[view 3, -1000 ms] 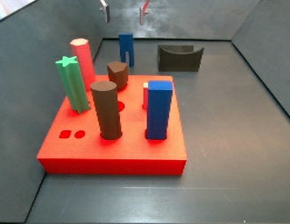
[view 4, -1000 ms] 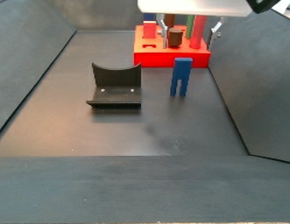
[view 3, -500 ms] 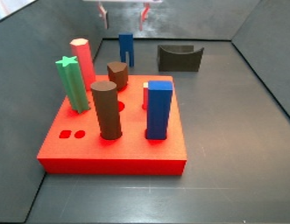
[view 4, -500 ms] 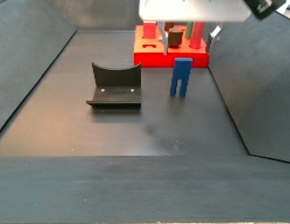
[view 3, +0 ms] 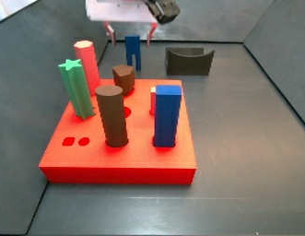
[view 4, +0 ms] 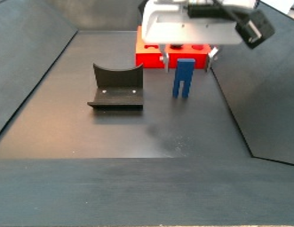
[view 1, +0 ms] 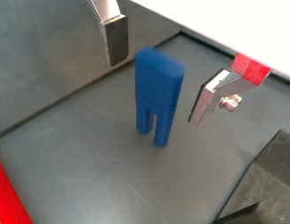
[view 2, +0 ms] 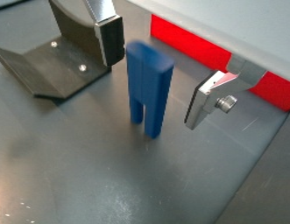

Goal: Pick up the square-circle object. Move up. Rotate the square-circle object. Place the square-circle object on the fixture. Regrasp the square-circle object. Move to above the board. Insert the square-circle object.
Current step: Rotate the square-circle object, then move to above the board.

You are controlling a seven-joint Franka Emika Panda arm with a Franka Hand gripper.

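Observation:
The slotted foot of the square-circle object has to stay free to go into the board, so my gripper will next pick the object up by its solid top end [view 3: 133,41].
The square-circle object [view 3: 133,51] is a slim dark blue peg with a slotted foot. It stands upright on the dark floor between the board [view 3: 118,159] and the fixture [view 3: 189,61]. My gripper [view 3: 131,37] hangs over it, open. In both wrist views the peg [view 1: 157,96] [view 2: 147,92] stands between the silver fingers [view 1: 116,39] [view 2: 206,101], with a gap on each side. In a side view the gripper [view 4: 189,53] sits just above the peg [view 4: 182,78], with the fixture [view 4: 115,87] apart to one side.
The red board [view 4: 173,58] carries a green star peg [view 3: 76,88], a salmon peg [view 3: 86,60], two brown pegs [view 3: 111,115] and a tall thick blue block [view 3: 167,112]. Dark sloping walls enclose the floor. In a wrist view the fixture [view 2: 60,61] lies close behind one finger.
The gripper has come down from the top edge of both side views and now straddles the top of the blue peg. The peg has not moved.

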